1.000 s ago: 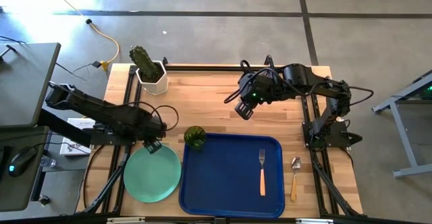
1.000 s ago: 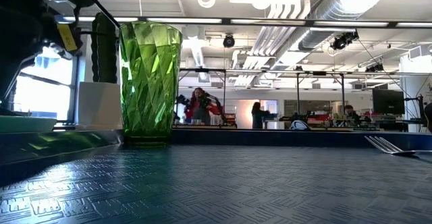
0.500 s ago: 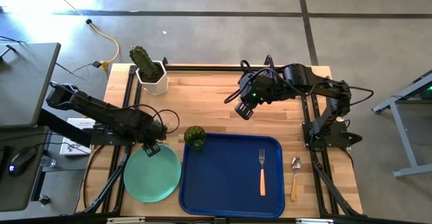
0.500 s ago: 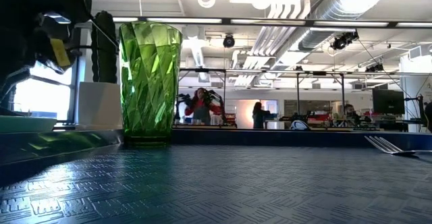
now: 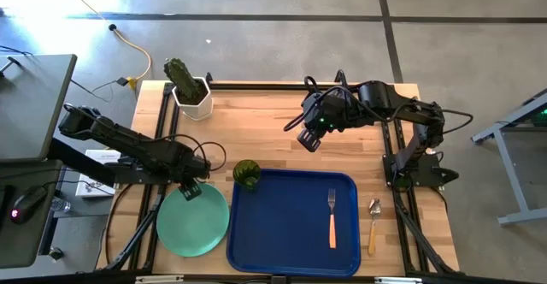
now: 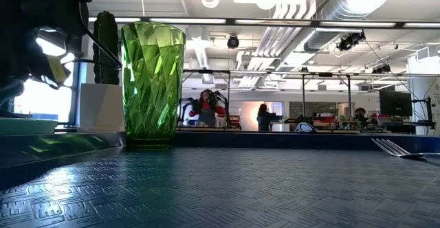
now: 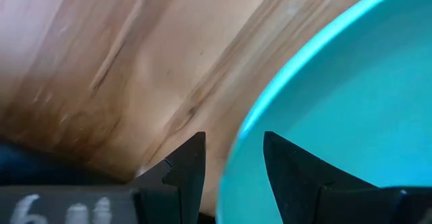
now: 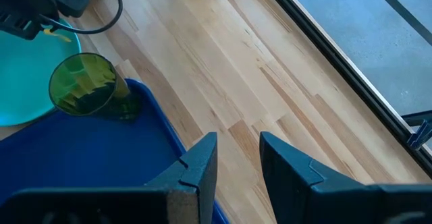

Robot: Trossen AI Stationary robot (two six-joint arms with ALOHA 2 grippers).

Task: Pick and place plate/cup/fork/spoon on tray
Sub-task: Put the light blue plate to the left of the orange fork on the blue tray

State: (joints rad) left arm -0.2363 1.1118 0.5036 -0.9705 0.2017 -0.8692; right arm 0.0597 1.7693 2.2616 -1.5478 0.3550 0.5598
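Note:
The plate's rim (image 7: 237, 140) runs between both open fingers of my left gripper, so it is time to close on it.
The mint-green plate (image 5: 193, 221) lies flat on the table, left of the dark blue tray (image 5: 291, 233). My left gripper (image 5: 190, 190) is open at the plate's far rim (image 7: 237, 140), one finger over the wood and one over the plate. The green cup (image 5: 246, 174) stands upright in the tray's far left corner, and also shows in the low view (image 6: 152, 84). The fork (image 5: 332, 218) lies on the tray's right part. The spoon (image 5: 373, 224) lies on the table right of the tray. My right gripper (image 5: 309, 140) is open and empty above the table, beyond the tray. My left gripper has the plate's far rim (image 7: 241, 133) between its open fingers, coming from above and from the far left. I cannot tell whether the fingers touch the plate. The plate lies flat on the table.
A cactus in a white pot (image 5: 190, 90) stands at the table's far left corner. Bare wood (image 5: 256, 130) lies between the pot and my right gripper. People show in the room beyond the table in the low view (image 6: 203, 108).
My left gripper has gone a little toward the table's near edge and down, to the plate's far rim. The plate, cup, fork and spoon have kept their places.

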